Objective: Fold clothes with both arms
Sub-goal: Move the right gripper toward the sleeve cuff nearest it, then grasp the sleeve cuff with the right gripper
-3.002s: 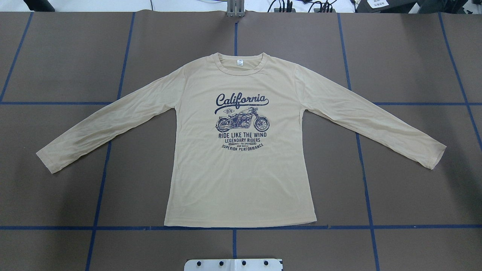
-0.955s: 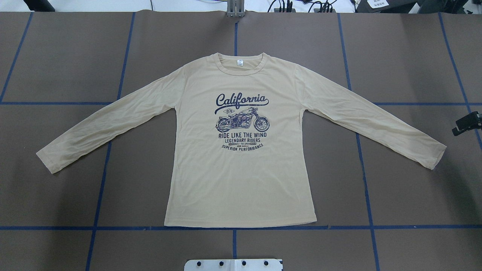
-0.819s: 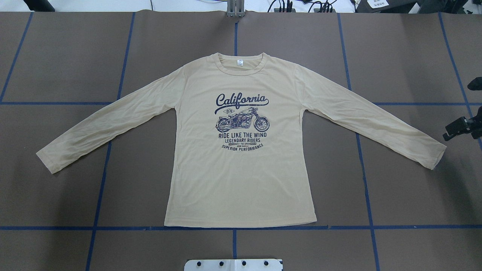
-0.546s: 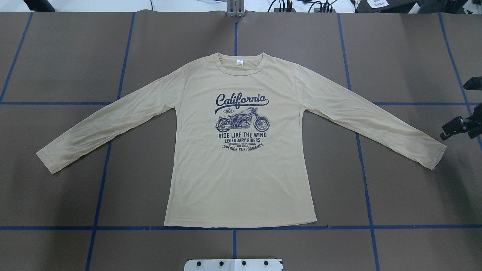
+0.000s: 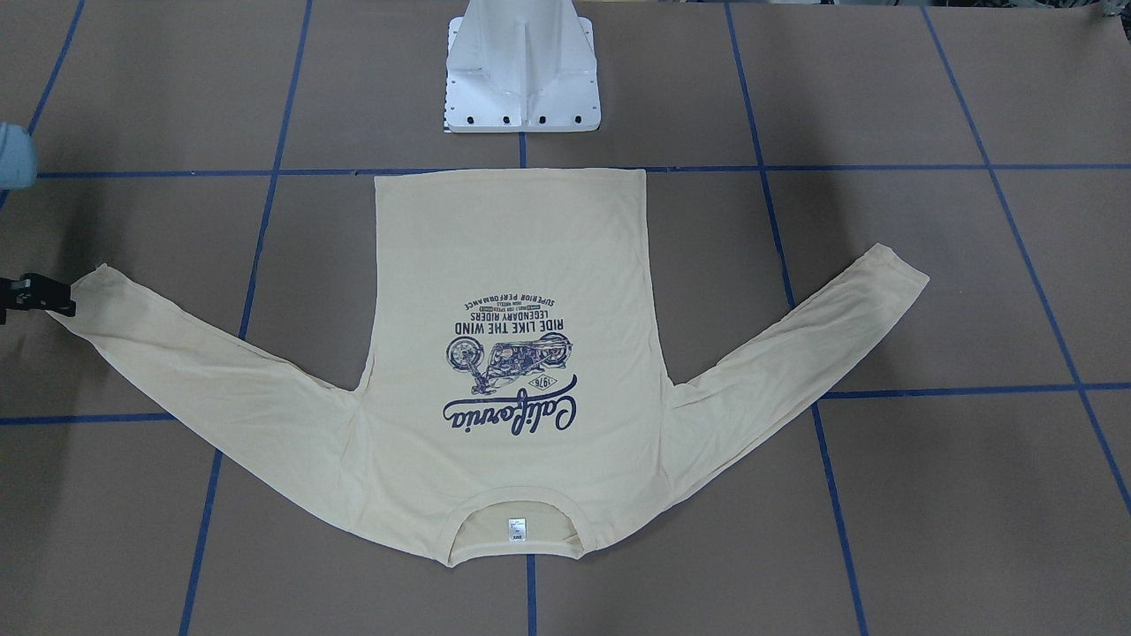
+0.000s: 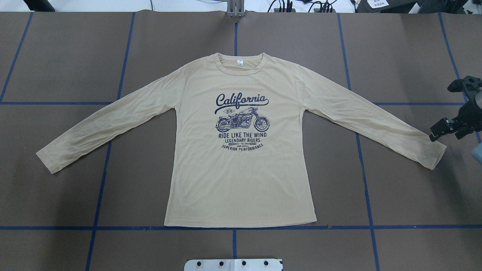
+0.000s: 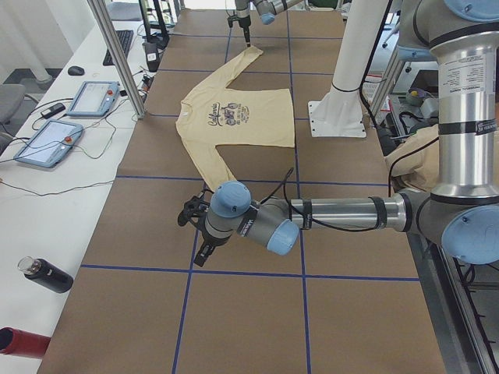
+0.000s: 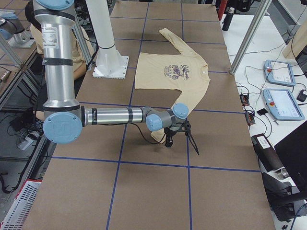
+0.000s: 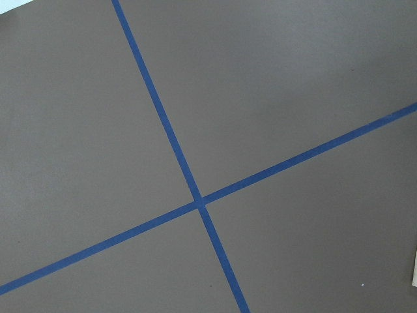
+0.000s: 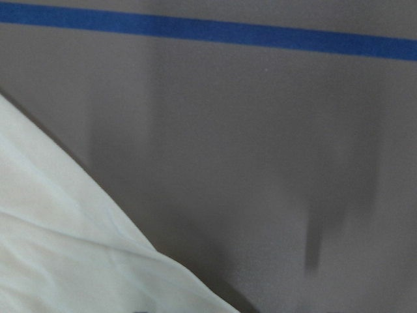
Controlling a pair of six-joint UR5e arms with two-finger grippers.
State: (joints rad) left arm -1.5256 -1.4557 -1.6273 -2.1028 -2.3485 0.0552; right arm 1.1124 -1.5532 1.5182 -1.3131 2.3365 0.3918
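I should grab the sleeve by its cuff (image 5: pixel 90 291) next with my right gripper, to fold it across the T-shirt's body (image 5: pixel 512 265).
The cream long-sleeved T-shirt (image 6: pixel 241 169) lies flat and face up on the brown table, sleeves spread, collar at the far side. It also shows in the front view (image 5: pixel 512 256). My right gripper (image 6: pixel 441 113) is open and empty, low over the table just beyond the cuff (image 6: pixel 433 156) of the sleeve on the overhead view's right. One finger (image 5: pixel 35 296) shows in the front view beside that cuff. My left gripper (image 7: pixel 199 234) shows only in the exterior left view, near the other cuff (image 7: pixel 218 183). I cannot tell whether it is open or shut.
The white pedestal base (image 6: pixel 233 264) stands at the near table edge behind the shirt's hem. Blue tape lines (image 6: pixel 361 165) cross the brown table. A side bench with touch pendants (image 7: pixel 47 144) and a black bottle (image 7: pixel 43 274) runs along the far side.
My right gripper has come in from the overhead view's right edge and moved left toward the sleeve cuff, its fingers apart. The shirt has not moved.
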